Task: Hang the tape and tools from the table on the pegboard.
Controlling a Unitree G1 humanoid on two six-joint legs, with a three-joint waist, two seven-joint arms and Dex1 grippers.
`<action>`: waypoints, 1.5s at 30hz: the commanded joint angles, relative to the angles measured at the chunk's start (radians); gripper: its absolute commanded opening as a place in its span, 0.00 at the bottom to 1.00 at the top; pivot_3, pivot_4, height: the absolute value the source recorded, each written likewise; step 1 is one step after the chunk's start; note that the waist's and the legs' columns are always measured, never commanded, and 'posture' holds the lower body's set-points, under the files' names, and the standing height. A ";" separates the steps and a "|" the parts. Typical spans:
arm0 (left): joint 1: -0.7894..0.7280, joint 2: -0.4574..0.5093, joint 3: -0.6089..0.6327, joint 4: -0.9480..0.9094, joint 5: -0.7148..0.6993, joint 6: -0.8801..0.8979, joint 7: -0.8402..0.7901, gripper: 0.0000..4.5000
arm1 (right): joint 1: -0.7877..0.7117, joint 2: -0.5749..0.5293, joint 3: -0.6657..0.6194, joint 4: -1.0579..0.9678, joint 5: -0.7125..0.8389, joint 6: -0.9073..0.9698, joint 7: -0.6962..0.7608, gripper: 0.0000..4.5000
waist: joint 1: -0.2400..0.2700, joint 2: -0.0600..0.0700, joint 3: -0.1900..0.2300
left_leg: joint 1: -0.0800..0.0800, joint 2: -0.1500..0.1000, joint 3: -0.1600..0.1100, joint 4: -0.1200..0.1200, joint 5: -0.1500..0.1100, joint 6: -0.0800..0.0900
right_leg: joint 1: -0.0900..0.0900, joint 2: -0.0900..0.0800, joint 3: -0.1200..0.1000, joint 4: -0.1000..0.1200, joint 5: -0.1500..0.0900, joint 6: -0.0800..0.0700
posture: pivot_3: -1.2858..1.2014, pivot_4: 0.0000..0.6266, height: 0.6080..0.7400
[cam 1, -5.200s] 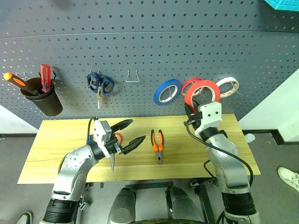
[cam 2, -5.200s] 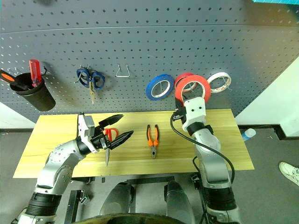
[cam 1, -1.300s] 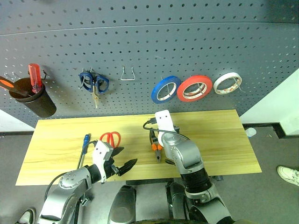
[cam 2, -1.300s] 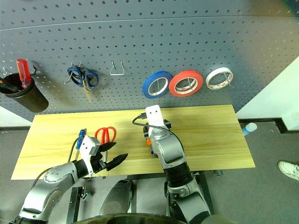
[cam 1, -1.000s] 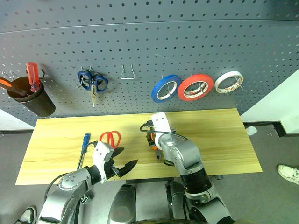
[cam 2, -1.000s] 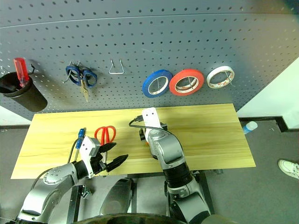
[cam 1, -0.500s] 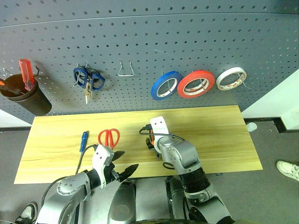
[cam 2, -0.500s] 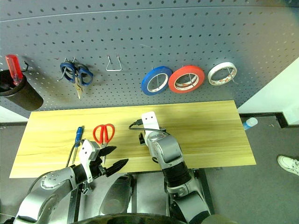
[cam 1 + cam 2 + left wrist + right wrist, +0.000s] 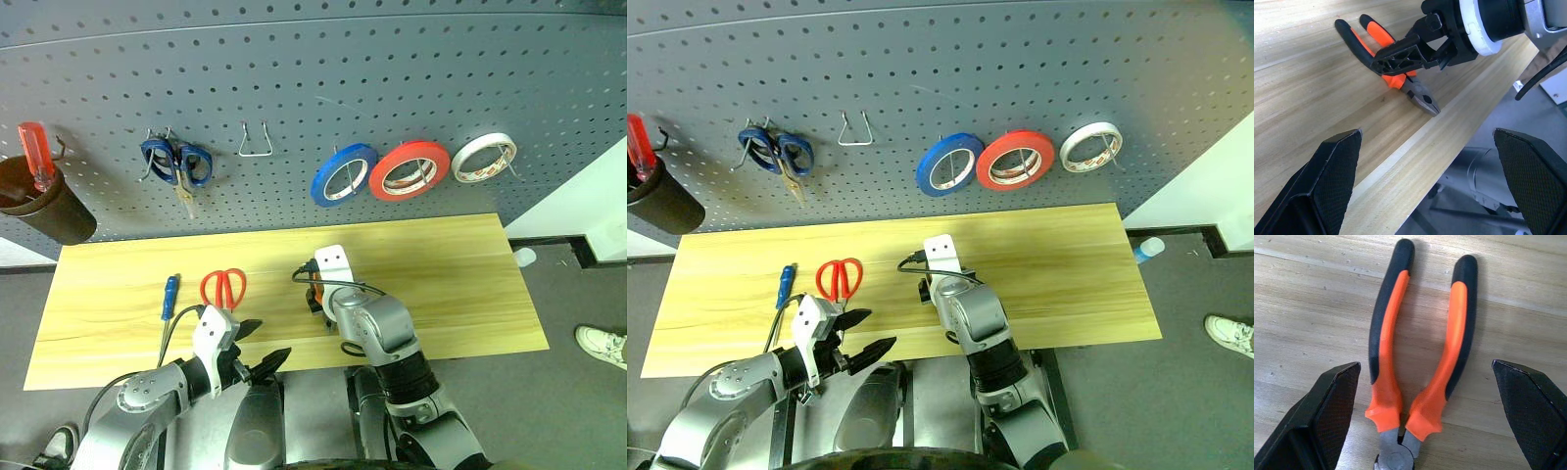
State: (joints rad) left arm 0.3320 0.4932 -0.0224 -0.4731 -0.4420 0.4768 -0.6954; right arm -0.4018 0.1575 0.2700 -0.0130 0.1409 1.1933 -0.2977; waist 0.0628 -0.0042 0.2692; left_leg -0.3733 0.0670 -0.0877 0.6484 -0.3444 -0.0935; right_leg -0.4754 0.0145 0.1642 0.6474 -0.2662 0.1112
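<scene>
In the right wrist view the fingers of my right gripper stand beside the orange handles, low at the table, so it is time to close on them.
The red tape [image 9: 409, 168] hangs on the pegboard [image 9: 392, 69] between a blue roll [image 9: 343, 174] and a white roll [image 9: 483, 157]. The orange-and-black pliers [image 9: 1420, 367] lie flat on the table [image 9: 470, 284], handles toward the pegboard. My right gripper [image 9: 1423, 363] is open just above them, one finger on each side of the handles. The red-handled scissors [image 9: 223, 287] lie on the table to the left. My left gripper [image 9: 265, 341] is open and empty at the table's front edge, apart from the scissors; its wrist view shows the pliers [image 9: 1396, 73] under the right gripper [image 9: 1415, 54].
A blue screwdriver [image 9: 168, 299] lies left of the red scissors. On the pegboard hang blue-handled scissors [image 9: 176, 162] and a bare wire hook [image 9: 255, 142]; a black cup [image 9: 39, 201] holds a red screwdriver. A person's white shoe [image 9: 598, 343] is on the floor at right.
Five seconds ago my right gripper held the red tape at the pegboard; the tape now hangs there and the gripper sits over the pliers. My left gripper drew back to the front edge.
</scene>
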 commanded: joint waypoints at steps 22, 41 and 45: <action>0.045 0.023 0.019 -0.087 -0.038 0.026 0.022 1.00 | 0.096 0.149 0.045 0.071 0.034 -0.050 -0.023 0.72 | -0.001 0.002 0.016 | 0.000 0.000 0.000 0.000 -0.002 0.003 | 0.000 0.000 0.000 0.000 0.000 0.000 | 0.64 0.52 0.90; -0.052 0.031 0.007 0.010 -0.020 -0.012 -0.015 1.00 | 0.164 -0.058 0.124 -0.288 0.059 -0.082 0.151 0.55 | 0.003 0.001 0.015 | -0.002 0.000 0.000 0.000 0.000 -0.001 | -0.001 -0.002 -0.003 -0.002 0.000 0.000 | 0.64 0.43 0.90; -0.087 0.033 0.000 0.053 -0.011 -0.030 -0.034 1.00 | 0.214 -0.114 0.143 -0.400 0.049 -0.072 0.185 0.55 | 0.000 0.000 0.015 | -0.002 -0.001 0.000 0.000 0.001 -0.002 | -0.001 -0.003 -0.003 -0.001 0.000 0.001 | 0.63 0.40 0.90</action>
State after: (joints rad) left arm 0.2399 0.5219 -0.0197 -0.4240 -0.4569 0.4707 -0.7155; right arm -0.1850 0.0408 0.3875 -0.3136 0.1801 1.1295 -0.1341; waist 0.0631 -0.0043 0.2843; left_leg -0.3755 0.0658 -0.0874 0.6484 -0.3425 -0.0970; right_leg -0.4764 0.0113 0.1614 0.6465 -0.2663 0.1118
